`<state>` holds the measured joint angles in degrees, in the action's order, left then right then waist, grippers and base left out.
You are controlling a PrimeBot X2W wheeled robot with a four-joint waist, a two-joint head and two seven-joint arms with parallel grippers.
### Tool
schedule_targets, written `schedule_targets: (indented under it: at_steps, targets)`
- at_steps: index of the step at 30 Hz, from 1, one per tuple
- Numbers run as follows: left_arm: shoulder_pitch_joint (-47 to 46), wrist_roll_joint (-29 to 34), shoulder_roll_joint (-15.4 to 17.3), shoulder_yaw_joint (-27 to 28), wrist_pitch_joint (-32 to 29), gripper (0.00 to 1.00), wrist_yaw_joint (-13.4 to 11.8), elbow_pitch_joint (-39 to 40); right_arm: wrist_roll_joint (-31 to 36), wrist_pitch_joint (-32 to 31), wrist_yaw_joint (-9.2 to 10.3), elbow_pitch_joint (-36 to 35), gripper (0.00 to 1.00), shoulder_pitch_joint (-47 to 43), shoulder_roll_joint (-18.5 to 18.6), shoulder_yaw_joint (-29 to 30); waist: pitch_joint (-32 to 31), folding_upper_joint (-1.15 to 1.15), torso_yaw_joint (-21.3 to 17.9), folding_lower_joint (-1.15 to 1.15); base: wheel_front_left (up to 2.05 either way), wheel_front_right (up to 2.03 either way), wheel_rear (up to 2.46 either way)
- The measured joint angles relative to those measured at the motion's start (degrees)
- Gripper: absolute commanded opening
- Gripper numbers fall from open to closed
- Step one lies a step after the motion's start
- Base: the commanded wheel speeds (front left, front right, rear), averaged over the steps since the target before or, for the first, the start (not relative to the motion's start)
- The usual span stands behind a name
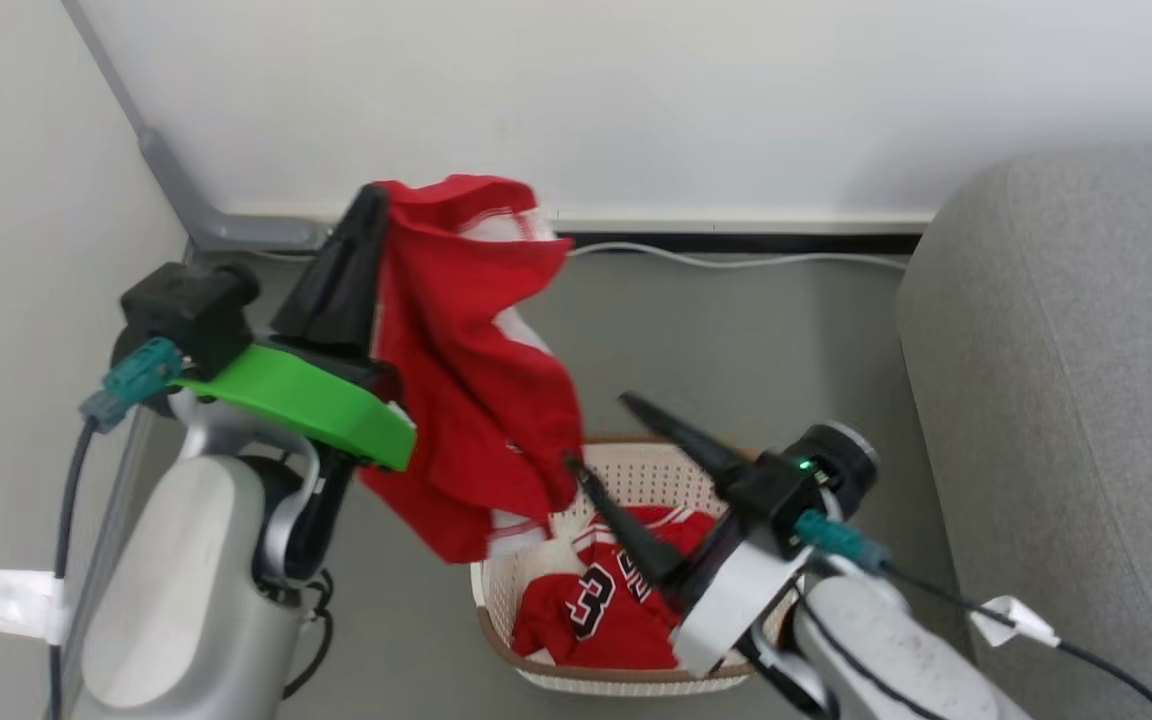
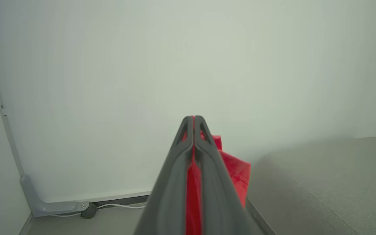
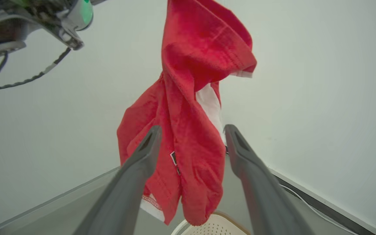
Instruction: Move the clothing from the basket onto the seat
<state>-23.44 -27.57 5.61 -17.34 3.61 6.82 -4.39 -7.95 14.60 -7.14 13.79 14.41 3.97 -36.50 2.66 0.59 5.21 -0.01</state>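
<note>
I need to carry the clothing onto the seat (image 1: 1066, 400), so I should next grab the red garment by its hanging lower folds with my right gripper.
My left gripper (image 1: 372, 200) is raised above the floor and shut on a red garment with white panels (image 1: 476, 370), which hangs down toward the basket (image 1: 496, 640). In the left wrist view the closed fingers (image 2: 204, 156) pinch red cloth (image 2: 237, 173). A red jersey with a numeral 3 (image 1: 596, 610) lies in the cream basket. My right gripper (image 1: 598, 430) stands open over the basket, its fingers pointing toward the hanging garment (image 3: 188, 130), apart from it. The grey seat (image 1: 1066, 400) is at the right.
A white wall runs behind, with a grey conduit (image 1: 186, 200) in the left corner and a white cable (image 1: 736, 260) along the skirting. Grey floor lies between the basket and the wall.
</note>
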Motion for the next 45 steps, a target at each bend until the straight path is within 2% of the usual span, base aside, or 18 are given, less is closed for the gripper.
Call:
schedule_targets:
  at_steps: [4, 7, 16, 45]
  targets:
    - [0.1, -0.7, -1.2, -2.5, -1.9, 0.00, 0.1, 4.0, -1.5, 0.0, 0.00, -0.2, 1.00, 0.0, -0.2, -5.7, -2.8, 0.00, 0.5, 0.00, 0.00, 0.00, 0.00]
    - [0.5, -1.2, -1.5, -4.3, -3.4, 0.00, 0.1, 7.3, -1.7, 0.0, 0.00, -0.5, 1.00, 0.6, -0.2, -7.3, -4.4, 0.00, 0.9, 0.00, 0.00, 0.00, 0.00]
    - [2.7, -2.9, -1.8, -6.4, -7.5, 0.00, -0.4, 13.2, -1.8, 0.0, 0.00, -1.5, 1.00, 3.4, -0.1, -7.2, -6.4, 0.00, 1.8, 0.00, 0.00, 0.00, 0.00]
    - [6.9, -2.8, -0.6, -4.9, -14.2, 0.00, -6.6, 24.3, -2.4, 0.0, 0.05, -2.0, 1.00, 5.1, 0.8, -6.6, -5.9, 0.00, -1.5, 0.01, 0.00, 0.00, 0.00]
